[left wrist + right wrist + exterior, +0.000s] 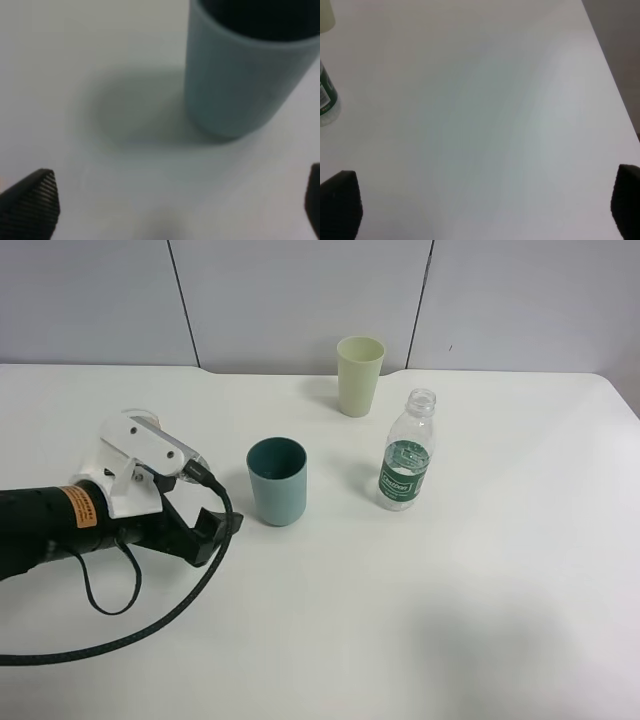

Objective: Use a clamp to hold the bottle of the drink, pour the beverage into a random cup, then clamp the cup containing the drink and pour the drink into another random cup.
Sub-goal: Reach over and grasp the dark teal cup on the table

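Note:
The left gripper will next grab the teal cup by its side, so that the teal cup's opening stays free to pour.
The bottle, clear with a dark green label and no cap on its neck, stands upright right of centre. The teal cup stands upright to its left, and whether it holds any beverage cannot be told. My left gripper hovers low just left of the teal cup, open and empty. The left wrist view shows that cup ahead of the wide-apart fingertips of the left gripper. My right gripper is open over bare table, with the bottle at the frame's edge. Another cup is visible.
A taller pale yellow-green cup stands at the back behind the bottle. The left arm's black cable loops over the table toward the front left. The table's right edge runs close to the right gripper.

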{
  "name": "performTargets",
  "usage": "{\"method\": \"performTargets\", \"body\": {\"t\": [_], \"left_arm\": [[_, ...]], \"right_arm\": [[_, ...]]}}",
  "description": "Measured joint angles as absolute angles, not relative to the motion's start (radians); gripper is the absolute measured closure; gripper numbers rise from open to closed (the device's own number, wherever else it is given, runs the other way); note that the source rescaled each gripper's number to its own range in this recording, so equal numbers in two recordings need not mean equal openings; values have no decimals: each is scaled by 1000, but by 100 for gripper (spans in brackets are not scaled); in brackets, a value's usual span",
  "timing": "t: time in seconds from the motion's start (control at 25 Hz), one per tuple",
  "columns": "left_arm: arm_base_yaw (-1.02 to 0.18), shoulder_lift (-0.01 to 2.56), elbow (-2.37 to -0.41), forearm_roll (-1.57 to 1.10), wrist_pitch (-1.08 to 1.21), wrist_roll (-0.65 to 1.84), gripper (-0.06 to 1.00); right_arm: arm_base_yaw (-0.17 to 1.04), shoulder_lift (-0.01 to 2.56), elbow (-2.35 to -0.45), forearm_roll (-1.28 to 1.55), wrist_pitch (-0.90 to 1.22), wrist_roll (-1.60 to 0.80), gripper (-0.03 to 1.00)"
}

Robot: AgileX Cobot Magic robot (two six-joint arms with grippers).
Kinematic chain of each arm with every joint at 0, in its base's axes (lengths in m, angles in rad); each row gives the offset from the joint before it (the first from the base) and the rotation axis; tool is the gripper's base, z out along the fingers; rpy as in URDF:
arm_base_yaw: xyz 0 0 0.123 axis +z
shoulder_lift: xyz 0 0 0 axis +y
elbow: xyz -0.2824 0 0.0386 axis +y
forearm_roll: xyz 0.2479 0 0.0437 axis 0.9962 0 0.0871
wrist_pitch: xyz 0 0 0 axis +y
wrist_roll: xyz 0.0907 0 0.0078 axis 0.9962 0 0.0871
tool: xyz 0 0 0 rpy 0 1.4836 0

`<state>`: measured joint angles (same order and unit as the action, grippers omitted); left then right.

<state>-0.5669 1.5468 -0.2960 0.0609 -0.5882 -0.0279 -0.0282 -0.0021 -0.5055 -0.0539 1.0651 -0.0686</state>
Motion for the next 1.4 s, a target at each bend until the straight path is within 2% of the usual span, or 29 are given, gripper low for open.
{"method": "performTargets", "body": {"t": [0.6,0.84,1.4], "left_arm": [[-567,1840,-292,144,-1122,-37,-6],[-567,1904,-305,162,-1178,-37,-6],[-567,2076,-484,215,-1193,-58,-6]], "right_arm": [[-28,-2,-505,-54,1065,-69,-3],[-28,-2,-505,-54,1065,-69,-3],[-28,-2,-505,-54,1065,-69,-3]]}}
